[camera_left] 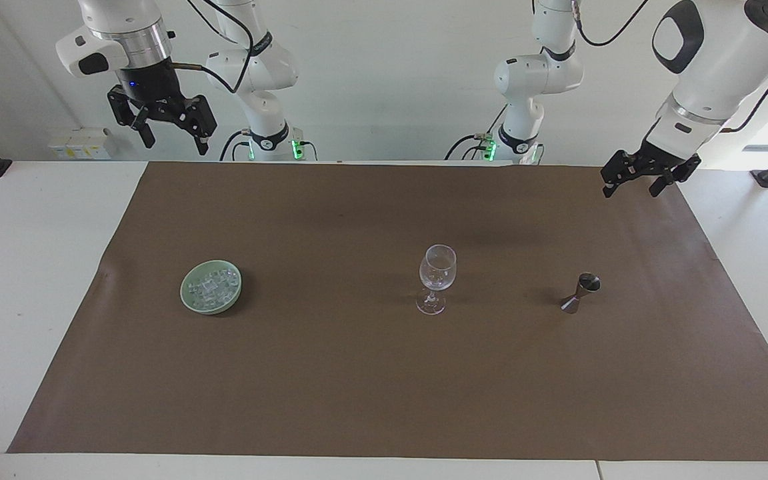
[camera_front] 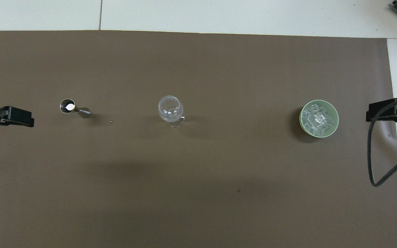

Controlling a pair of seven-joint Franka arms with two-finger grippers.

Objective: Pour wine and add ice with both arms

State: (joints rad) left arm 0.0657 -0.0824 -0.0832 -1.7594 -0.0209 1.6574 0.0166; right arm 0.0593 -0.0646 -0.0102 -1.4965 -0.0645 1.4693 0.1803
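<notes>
My left gripper grips the jigger by its narrow middle (camera_front: 77,110) next, where the two cones meet, since the jigger's cups flare out in sloping cones.
A clear, empty wine glass (camera_left: 437,268) stands upright mid-mat; it also shows in the overhead view (camera_front: 170,109). A steel jigger (camera_left: 581,292) stands beside it toward the left arm's end, also seen from above (camera_front: 74,108). The ice (camera_left: 212,285) is heaped in a green bowl (camera_left: 187,299) toward the right arm's end; from above the ice (camera_front: 318,117) fills the bowl (camera_front: 302,121). My left gripper (camera_left: 629,189) is open and empty in the air over the mat's end, apart from the jigger. My right gripper (camera_left: 175,143) is open and empty, raised high over the table's edge.
A brown mat (camera_left: 357,387) covers most of the white table (camera_left: 24,280). In the overhead view the left gripper (camera_front: 14,116) shows at one edge and the right gripper (camera_front: 381,114) with its hanging black cable (camera_front: 370,155) at the other.
</notes>
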